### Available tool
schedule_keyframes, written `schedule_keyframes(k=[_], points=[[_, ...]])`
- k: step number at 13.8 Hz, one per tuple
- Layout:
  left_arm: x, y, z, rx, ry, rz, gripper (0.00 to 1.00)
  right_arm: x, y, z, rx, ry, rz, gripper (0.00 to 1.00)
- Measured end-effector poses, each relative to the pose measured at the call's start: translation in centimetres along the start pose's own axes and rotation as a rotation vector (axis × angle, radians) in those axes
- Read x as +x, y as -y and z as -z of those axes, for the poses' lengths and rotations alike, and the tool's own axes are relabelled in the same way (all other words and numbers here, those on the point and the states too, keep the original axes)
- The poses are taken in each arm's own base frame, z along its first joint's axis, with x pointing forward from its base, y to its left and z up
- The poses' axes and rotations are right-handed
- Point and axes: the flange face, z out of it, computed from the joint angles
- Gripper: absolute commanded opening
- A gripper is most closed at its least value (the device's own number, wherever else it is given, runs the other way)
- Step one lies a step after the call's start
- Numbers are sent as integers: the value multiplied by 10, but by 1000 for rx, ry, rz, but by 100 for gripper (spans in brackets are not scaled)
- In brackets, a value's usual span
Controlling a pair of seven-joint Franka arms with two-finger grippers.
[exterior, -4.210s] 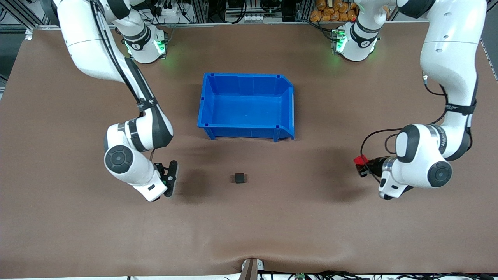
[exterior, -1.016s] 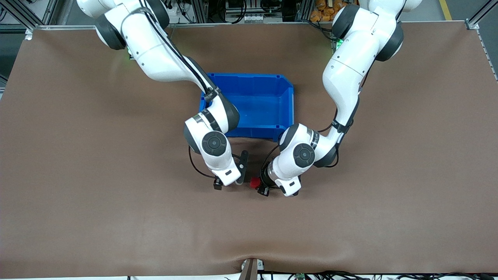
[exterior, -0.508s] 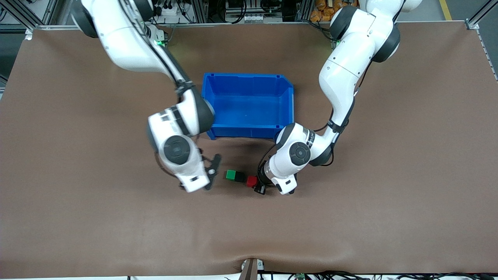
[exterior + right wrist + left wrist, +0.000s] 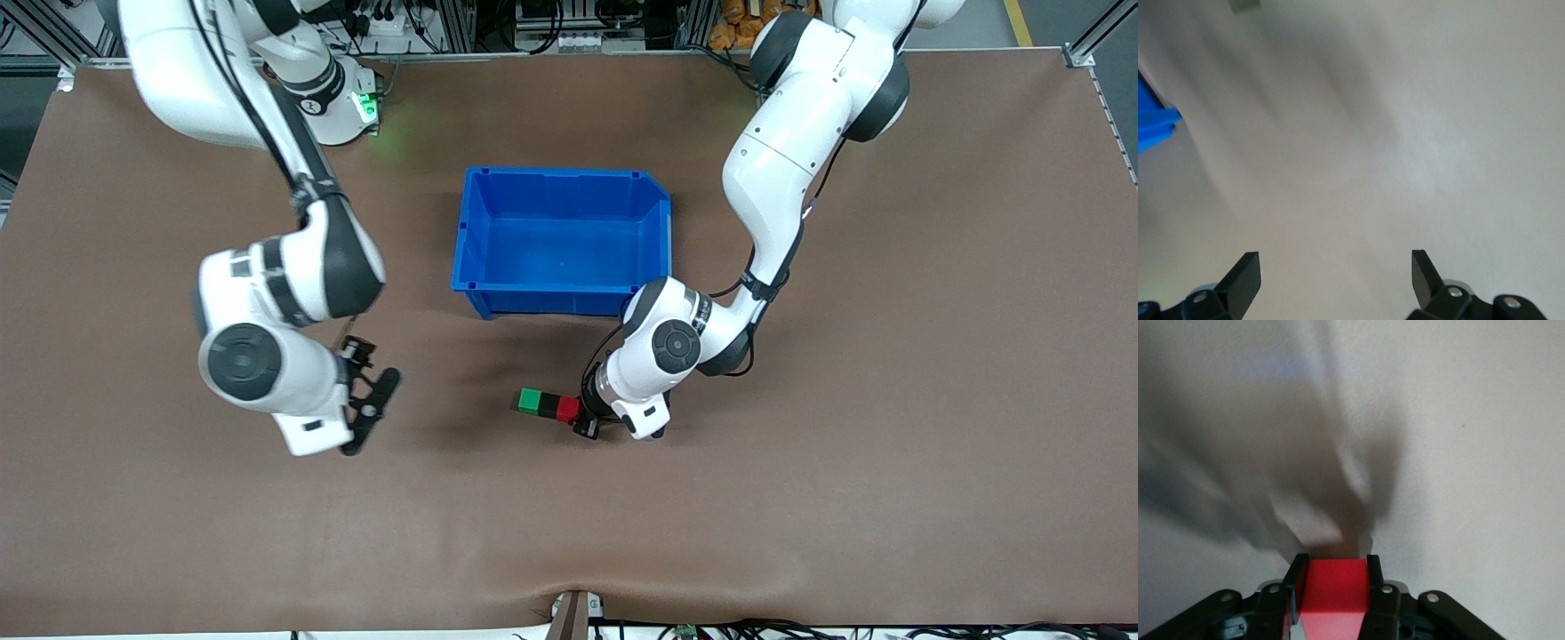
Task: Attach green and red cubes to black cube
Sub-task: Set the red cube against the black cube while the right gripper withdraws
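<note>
The red cube [image 4: 568, 409] sits against the black cube [image 4: 548, 405], low on the tabletop, so my left gripper opens now.
A green cube [image 4: 530, 401], a black cube [image 4: 548, 405] and a red cube [image 4: 568, 409] lie in a touching row on the table, nearer the front camera than the blue bin; the black one is in the middle. My left gripper [image 4: 575, 417] is shut on the red cube, which shows between its fingers in the left wrist view [image 4: 1335, 587]. My right gripper [image 4: 369, 402] is open and empty above the table toward the right arm's end, apart from the row. In the right wrist view [image 4: 1335, 263] only bare table lies between the fingers.
A blue bin [image 4: 471, 231] stands empty in the middle of the table, farther from the front camera than the cubes; its corner shows in the right wrist view [image 4: 1155, 127]. The brown table surface [image 4: 800, 498] spreads all around.
The right gripper let go of the green cube beside the black cube and drew back toward its end of the table. The left gripper brought the red cube against the black cube.
</note>
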Motion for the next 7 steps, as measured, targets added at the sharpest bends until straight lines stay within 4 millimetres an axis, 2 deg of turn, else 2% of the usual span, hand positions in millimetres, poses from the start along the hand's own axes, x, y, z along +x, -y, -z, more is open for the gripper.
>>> schedule_keyframes(k=[1,2,3,4,7], points=[[0,0,0,1,2,11,59,-17,-7,4,6,-1,-26,100],[1,0,0,0,1,14,72,-37,-17,7,12,-3,-58,100],[3,-1,0,-1,-1,16,92,-58,-28,10,18,-7,-90,100],[4,-2,1,-4,0,18,100,-79,-37,14,24,-12,-121,100],[8,-11,11,-24,5,24,100,-134,-53,30,33,-31,-224,100]])
